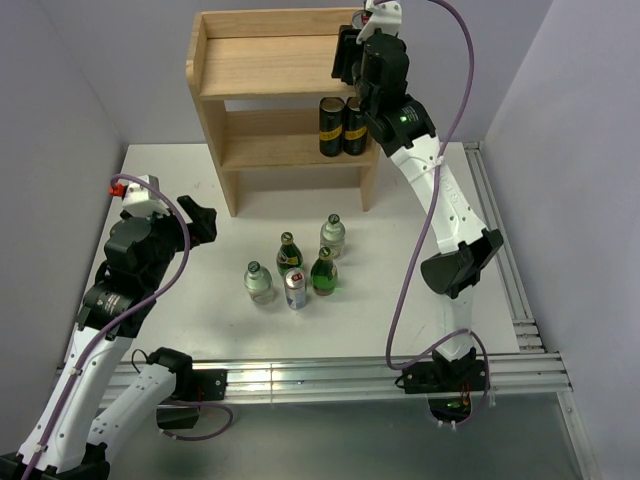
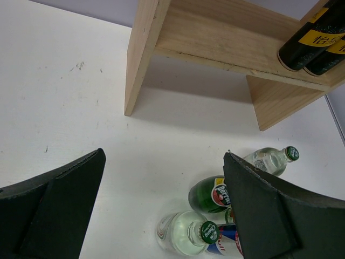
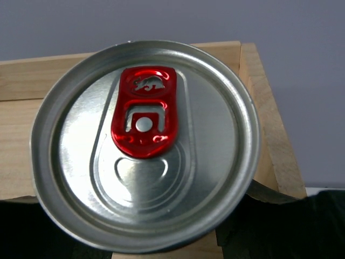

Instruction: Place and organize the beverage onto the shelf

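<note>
The silver can is over the flat top board, inside its end, and would land there, so my right gripper needs to open.
My right gripper (image 1: 358, 45) is shut on a silver can with a red tab (image 3: 144, 143), held at the right end of the shelf's (image 1: 265, 65) top board. On the table stand two green bottles (image 1: 290, 252) (image 1: 323, 271), two clear bottles (image 1: 259, 282) (image 1: 332, 235) and a silver-and-blue can (image 1: 296, 289). My left gripper (image 1: 200, 222) hangs open to their left. In the left wrist view a clear bottle (image 2: 186, 232) and a green bottle (image 2: 207, 194) lie low between the fingers (image 2: 54, 210), untouched.
Two dark cans with yellow labels (image 1: 342, 127) stand at the right of the shelf's lower tier. White walls close in on both sides. A metal rail (image 1: 330, 375) runs along the table's near edge, and another down its right side.
</note>
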Robot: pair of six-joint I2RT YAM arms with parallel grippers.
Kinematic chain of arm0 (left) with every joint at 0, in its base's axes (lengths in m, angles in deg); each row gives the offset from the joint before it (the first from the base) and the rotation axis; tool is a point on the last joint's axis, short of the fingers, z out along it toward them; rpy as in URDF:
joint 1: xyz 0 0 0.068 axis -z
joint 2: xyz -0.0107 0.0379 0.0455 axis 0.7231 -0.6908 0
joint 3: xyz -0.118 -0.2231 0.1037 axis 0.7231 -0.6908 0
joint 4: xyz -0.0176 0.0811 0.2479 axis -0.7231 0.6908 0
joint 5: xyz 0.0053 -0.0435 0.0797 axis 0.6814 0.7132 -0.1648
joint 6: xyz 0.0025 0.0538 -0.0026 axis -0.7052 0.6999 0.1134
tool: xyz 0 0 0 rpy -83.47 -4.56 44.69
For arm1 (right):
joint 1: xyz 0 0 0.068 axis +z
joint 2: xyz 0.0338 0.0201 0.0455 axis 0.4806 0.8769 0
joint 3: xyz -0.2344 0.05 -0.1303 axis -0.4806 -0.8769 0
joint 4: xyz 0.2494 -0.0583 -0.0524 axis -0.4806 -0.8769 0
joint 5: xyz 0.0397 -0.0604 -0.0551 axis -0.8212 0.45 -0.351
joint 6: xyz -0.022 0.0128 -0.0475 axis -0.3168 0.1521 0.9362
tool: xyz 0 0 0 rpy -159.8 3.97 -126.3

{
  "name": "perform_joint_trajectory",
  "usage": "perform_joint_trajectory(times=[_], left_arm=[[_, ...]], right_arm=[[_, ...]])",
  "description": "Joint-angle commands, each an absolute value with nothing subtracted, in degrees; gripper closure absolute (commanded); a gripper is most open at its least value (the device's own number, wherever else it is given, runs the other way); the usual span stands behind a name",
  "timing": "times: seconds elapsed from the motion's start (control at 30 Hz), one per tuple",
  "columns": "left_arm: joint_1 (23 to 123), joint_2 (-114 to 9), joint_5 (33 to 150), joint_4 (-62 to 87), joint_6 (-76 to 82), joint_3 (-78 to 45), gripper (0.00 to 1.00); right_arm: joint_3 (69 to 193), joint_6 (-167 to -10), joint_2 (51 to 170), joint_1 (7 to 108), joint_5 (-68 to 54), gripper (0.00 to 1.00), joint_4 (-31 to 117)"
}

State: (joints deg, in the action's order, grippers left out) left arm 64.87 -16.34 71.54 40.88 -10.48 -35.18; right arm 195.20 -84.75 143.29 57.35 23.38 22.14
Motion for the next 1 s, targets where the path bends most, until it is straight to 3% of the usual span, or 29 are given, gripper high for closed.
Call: perform_joint_trajectory(times=[0.0, 0.07, 0.17, 0.2, 0.23, 0.27, 0.3, 0.97], left_arm=[[64.6, -15.8, 71.9, 39.7, -9.4, -35.7, 0.02], [64.6, -15.9, 71.8, 39.7, -9.3, -35.7, 0.02], [64.6, -16.0, 71.7, 39.8, -9.3, -35.7, 0.02], [64.6, -16.0, 71.7, 39.8, -9.3, -35.7, 0.02], [64.6, -16.0, 71.7, 39.8, -9.2, -35.7, 0.02], [64.6, -16.0, 71.7, 39.8, -9.3, -35.7, 0.02], [64.6, -16.0, 71.6, 39.8, -9.3, -35.7, 0.02], [64.6, -15.7, 71.4, 39.9, -9.3, -35.7, 0.02]], right_arm=[[197.5, -82.1, 144.3, 57.2, 26.6, 1.0, 26.5], [197.2, -82.1, 144.9, 57.3, 27.4, 0.98, 26.5], [196.4, -82.1, 145.2, 57.3, 27.9, 0.75, 26.5], [195.9, -82.1, 145.3, 57.3, 28.1, 0.48, 26.5], [195.6, -82.1, 145.2, 57.3, 28.2, 0.3, 26.6], [195.3, -82.1, 145.2, 57.3, 28.3, 0.15, 26.7], [194.8, -82.1, 145.2, 57.3, 28.3, 0.11, 26.8], [189.2, -82.6, 143.0, 57.6, 29.5, 0.09, 28.2]])
